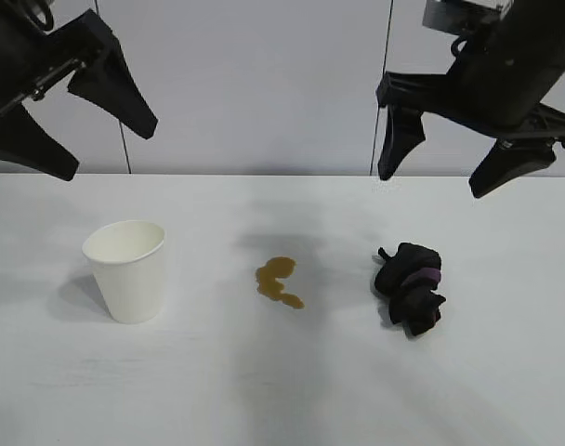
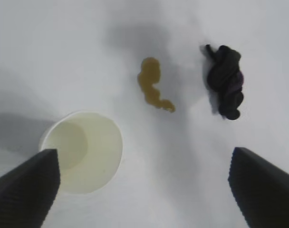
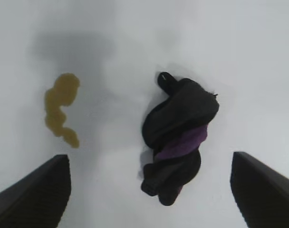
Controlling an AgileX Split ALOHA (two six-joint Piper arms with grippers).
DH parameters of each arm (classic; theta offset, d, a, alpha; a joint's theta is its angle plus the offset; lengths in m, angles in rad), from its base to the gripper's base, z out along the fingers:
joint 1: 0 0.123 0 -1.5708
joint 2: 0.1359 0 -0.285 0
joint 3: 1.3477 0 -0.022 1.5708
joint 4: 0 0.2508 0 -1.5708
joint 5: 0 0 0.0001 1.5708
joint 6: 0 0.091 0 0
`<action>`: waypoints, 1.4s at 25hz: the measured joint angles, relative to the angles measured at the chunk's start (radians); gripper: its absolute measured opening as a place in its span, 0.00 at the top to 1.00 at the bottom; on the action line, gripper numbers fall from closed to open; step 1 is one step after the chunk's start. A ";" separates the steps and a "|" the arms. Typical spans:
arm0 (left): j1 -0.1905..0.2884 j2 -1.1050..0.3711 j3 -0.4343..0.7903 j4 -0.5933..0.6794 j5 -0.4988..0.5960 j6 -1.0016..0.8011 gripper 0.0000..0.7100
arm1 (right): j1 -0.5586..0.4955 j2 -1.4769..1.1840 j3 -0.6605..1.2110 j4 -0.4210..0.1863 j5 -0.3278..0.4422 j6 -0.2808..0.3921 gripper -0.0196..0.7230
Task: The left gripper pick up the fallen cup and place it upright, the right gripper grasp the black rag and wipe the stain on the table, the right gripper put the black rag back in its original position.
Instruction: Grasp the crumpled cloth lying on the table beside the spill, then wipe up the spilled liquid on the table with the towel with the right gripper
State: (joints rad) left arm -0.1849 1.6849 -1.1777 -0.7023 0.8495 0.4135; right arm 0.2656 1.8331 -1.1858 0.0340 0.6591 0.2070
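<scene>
My right gripper takes hold of the black rag by its bunched middle with the purple streak next, to wipe the amber-brown stain off the table.
The white paper cup stands upright, mouth up, on the left of the table. An amber-brown stain lies at the middle. To its right sits the black rag, bundled, with a purple streak. My left gripper hangs open high above the cup, holding nothing. High over the rag, my right gripper is open and empty too.
A pale panelled wall rises behind the table's far edge. Shadows of the arms fall on the white surface between the cup, the stain and the rag.
</scene>
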 joint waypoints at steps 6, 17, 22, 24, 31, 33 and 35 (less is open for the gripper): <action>0.000 0.000 0.000 -0.006 -0.007 -0.005 0.02 | 0.000 0.073 0.000 -0.018 -0.032 0.028 0.12; 0.000 0.000 0.000 -0.006 -0.012 -0.007 0.02 | 0.000 0.149 0.000 -0.020 -0.057 0.036 0.55; 0.000 0.000 0.000 -0.006 -0.012 -0.007 0.02 | 0.000 0.155 -0.003 -0.019 -0.055 0.047 0.91; 0.000 0.000 0.000 -0.006 -0.012 -0.008 0.02 | 0.000 0.150 -0.005 -0.018 -0.053 0.047 0.93; 0.000 0.000 0.000 -0.006 -0.012 -0.075 0.02 | 0.032 0.102 -0.086 0.069 -0.026 -0.004 0.93; 0.000 0.000 0.000 -0.006 -0.013 -0.086 0.02 | 0.074 0.099 -0.126 0.084 -0.022 -0.013 0.93; 0.000 0.000 0.000 -0.006 -0.013 -0.103 0.02 | 0.122 0.099 -0.164 0.091 -0.022 -0.017 0.93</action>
State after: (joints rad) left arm -0.1849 1.6849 -1.1777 -0.7085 0.8369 0.3104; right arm 0.3876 1.9322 -1.3496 0.1254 0.6368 0.1895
